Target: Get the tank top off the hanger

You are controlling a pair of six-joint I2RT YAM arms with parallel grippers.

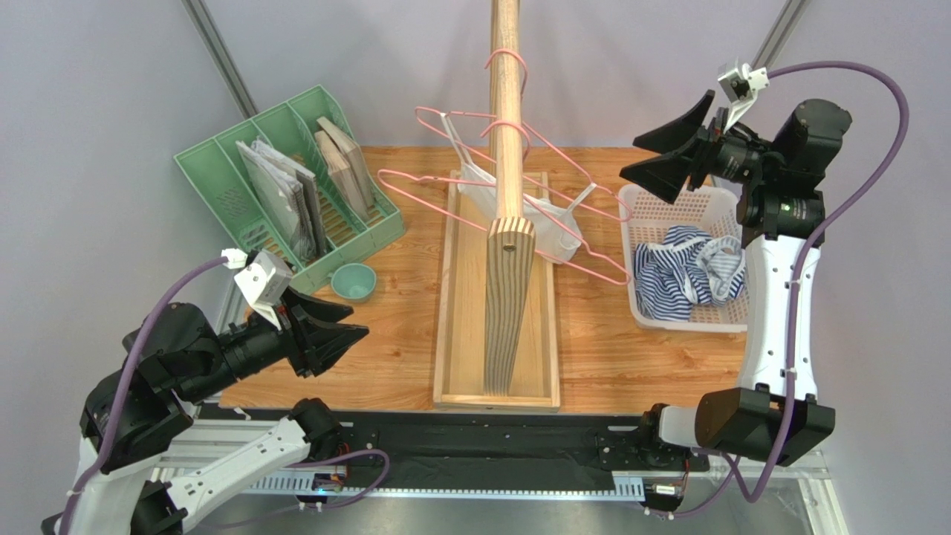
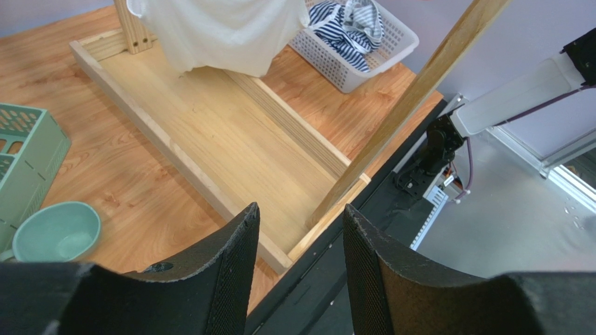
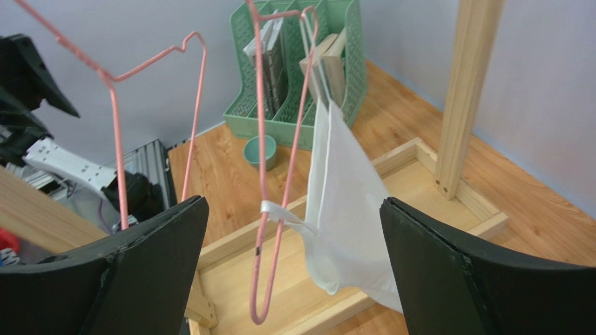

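Next, the right gripper grabs the pink hanger's end [image 1: 621, 208] [image 3: 261, 292] beyond the looped strap, which leaves the opposite strap free to remove.
A white tank top [image 1: 555, 229] hangs on a pink wire hanger [image 1: 597, 268] hooked over the wooden rail [image 1: 506, 178]. In the right wrist view the tank top [image 3: 343, 202] droops from the hanger [image 3: 280, 230], one strap looped round the wire. A second, bare pink hanger [image 3: 115, 139] hangs nearer that camera. My right gripper [image 1: 628, 165] is raised to the right of the rail, wide open and facing the garment, with the hanger and tank top seen between its jaws [image 3: 294, 201] at a distance. My left gripper [image 1: 355, 340] hovers high at the near left, open and empty [image 2: 301, 207].
A white basket [image 1: 642, 201] with striped cloth [image 1: 681, 273] stands below the right gripper. A green file organiser [image 1: 223, 167] and a teal bowl [image 1: 353, 281] are at the back left. The rail's wooden base tray [image 1: 458, 323] lies in the middle.
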